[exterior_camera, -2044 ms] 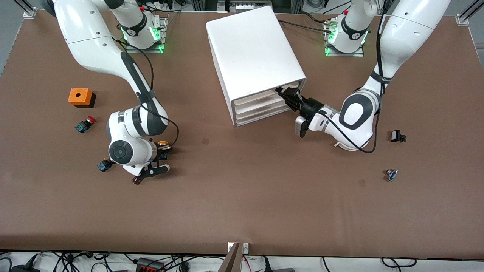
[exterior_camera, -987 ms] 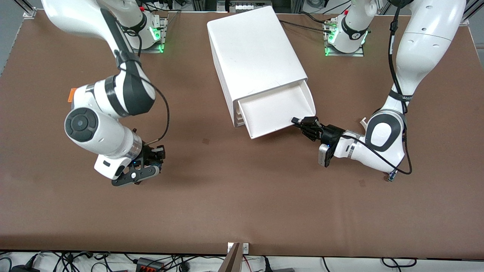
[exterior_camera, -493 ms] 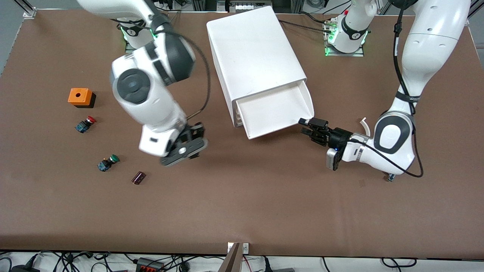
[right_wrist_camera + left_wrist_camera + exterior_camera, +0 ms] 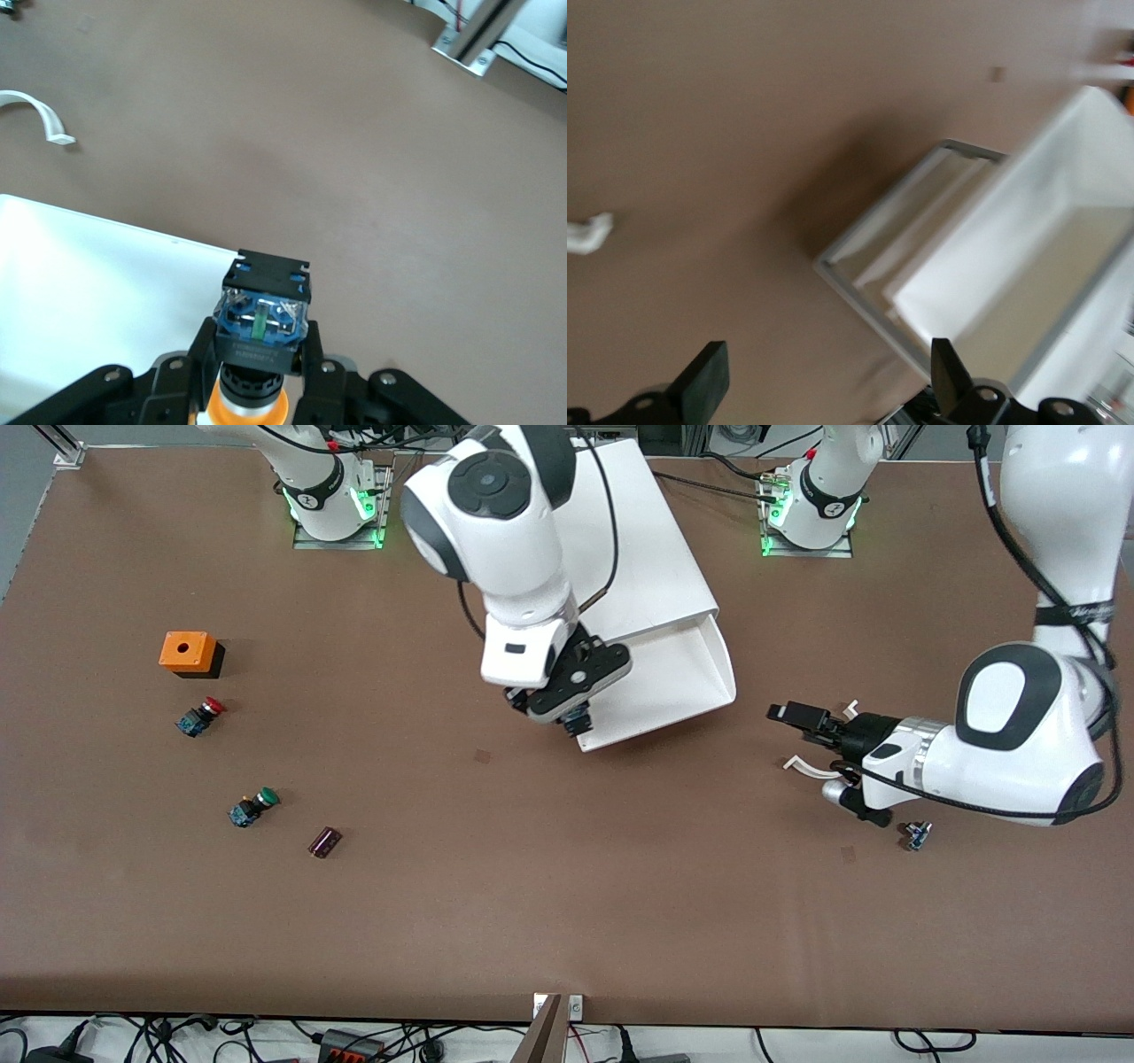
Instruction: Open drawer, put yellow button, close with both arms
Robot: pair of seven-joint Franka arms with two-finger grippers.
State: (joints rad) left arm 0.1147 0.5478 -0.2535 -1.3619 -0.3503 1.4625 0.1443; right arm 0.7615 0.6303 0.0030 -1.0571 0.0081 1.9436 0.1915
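The button's blue base [image 4: 262,314] is above the white drawer's rim [image 4: 159,232], so my right gripper should move about 10 cm across, toward the middle of the drawer, and lower the button about 9 cm toward the drawer's bottom before opening.
The drawer [image 4: 687,669] stands pulled out of the white cabinet [image 4: 656,558], and what shows of its floor is bare. My right gripper [image 4: 574,710] hangs over the drawer's front corner at the right arm's end, shut on the yellow button [image 4: 263,329]. The button's blue base points away from the hand and its orange cap sits between the fingers. My right gripper [image 4: 263,359] has the white drawer [image 4: 89,292] beside and below it. My left gripper [image 4: 811,735] is open and empty, clear of the drawer toward the left arm's end. In the left wrist view my left gripper [image 4: 828,381] faces the drawer [image 4: 1063,239].
An orange box [image 4: 188,652], a red-capped switch [image 4: 200,716], a green-capped switch [image 4: 252,807] and a dark cylinder [image 4: 324,841] lie at the right arm's end. Two white clips [image 4: 802,763] and a small part [image 4: 917,834] lie near my left gripper.
My left gripper pulled the drawer out, then opened, let go of its lip and backed away. My right arm carried the yellow button from the table to over the drawer.
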